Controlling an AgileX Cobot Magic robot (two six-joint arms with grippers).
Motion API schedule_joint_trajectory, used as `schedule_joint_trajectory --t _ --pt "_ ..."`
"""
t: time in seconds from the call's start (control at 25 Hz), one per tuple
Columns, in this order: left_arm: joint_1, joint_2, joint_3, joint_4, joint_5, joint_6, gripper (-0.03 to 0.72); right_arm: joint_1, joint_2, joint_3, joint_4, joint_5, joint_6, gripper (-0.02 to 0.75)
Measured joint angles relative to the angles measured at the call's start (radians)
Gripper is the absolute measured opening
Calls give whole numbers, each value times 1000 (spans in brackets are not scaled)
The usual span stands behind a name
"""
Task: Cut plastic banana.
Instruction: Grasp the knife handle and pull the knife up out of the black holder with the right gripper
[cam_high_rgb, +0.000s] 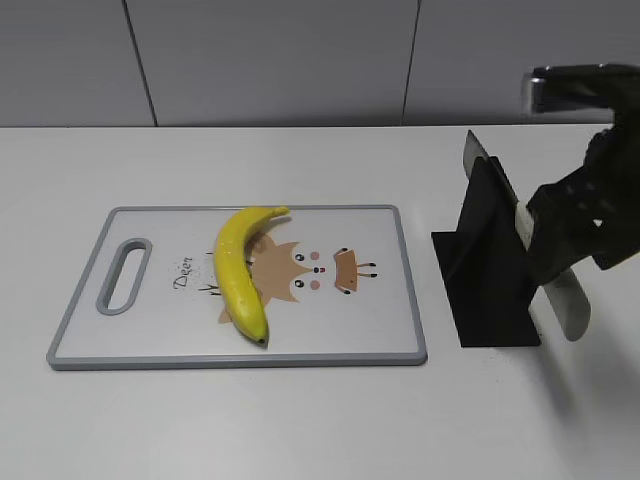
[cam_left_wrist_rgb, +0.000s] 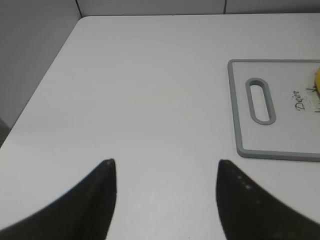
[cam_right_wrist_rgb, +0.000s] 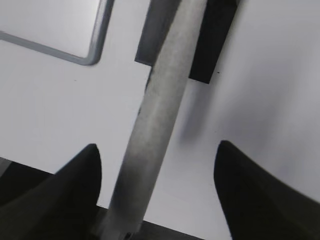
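Observation:
The knife's blade is held tightly by the black stand. The knife should be picked up with my right gripper by its pale handle, which sticks out free.
The plastic banana lies whole on the left half of the grey-rimmed cutting board, curving from top right to bottom. A sliver of it shows in the left wrist view. A silver knife leans slanted in a black stand right of the board. My right gripper is open, with the knife between its spread fingers, nearer the left finger. My left gripper is open and empty above bare table, left of the board. It does not show in the exterior view.
The board has a handle slot at its left end and a deer drawing. The board's corner and the stand show in the right wrist view. A grey wall runs behind the white table.

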Motion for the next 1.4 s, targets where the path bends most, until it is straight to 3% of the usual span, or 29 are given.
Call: schedule_joint_trajectory --t 0.32,0.44,0.56,0.68,1.4 --pt "0 0 0 0 0 0 594 0 148 0 -7 -18 13 543" --pt "0 0 0 0 0 0 593 0 157 0 -7 -33 18 507" --pt "0 0 0 0 0 0 590 0 157 0 2 -34 20 393" --pt "0 0 0 0 0 0 589 3 157 -1 20 -33 42 221" --pt "0 0 0 -1 0 0 574 2 -110 -1 43 -66 32 183"
